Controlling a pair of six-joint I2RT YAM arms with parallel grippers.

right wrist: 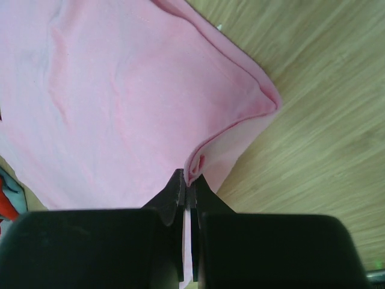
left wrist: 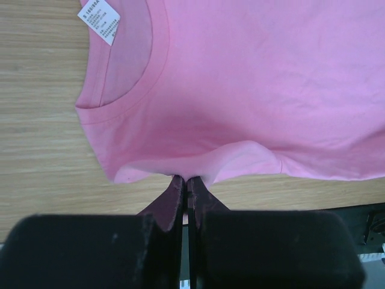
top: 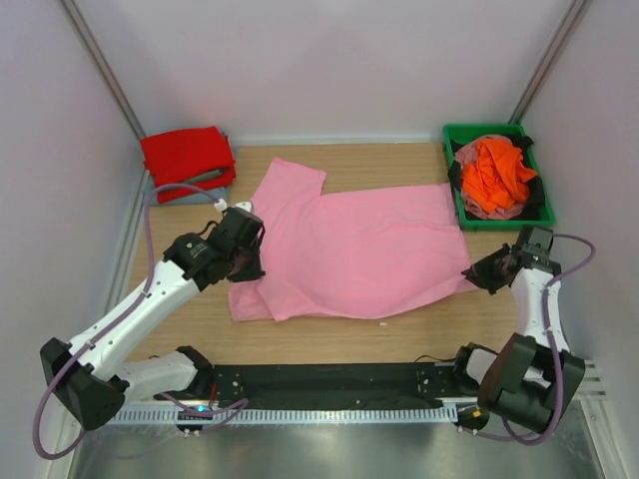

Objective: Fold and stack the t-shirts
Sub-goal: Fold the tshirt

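Observation:
The shirt's hem edge is at the shirt's near border, short of the middle, so opening now would leave it unfolded. My right gripper needs to first move it to the middle.
A light pink t-shirt [top: 354,249] lies spread across the middle of the table, partly folded, its collar and label toward the left. My left gripper [top: 250,261] is shut on the pink shirt's shoulder edge [left wrist: 180,171] near the collar. My right gripper [top: 475,275] is shut on the shirt's hem edge [right wrist: 195,168] near its right corner. A folded bright red shirt [top: 187,153] lies on a grey-blue one at the back left. An orange shirt [top: 496,172] is crumpled in the bin.
A green plastic bin [top: 461,135] stands at the back right, holding the orange shirt and other crumpled cloth. White walls close the table at the back and sides. A black strip [top: 329,379] runs along the near edge between the arm bases.

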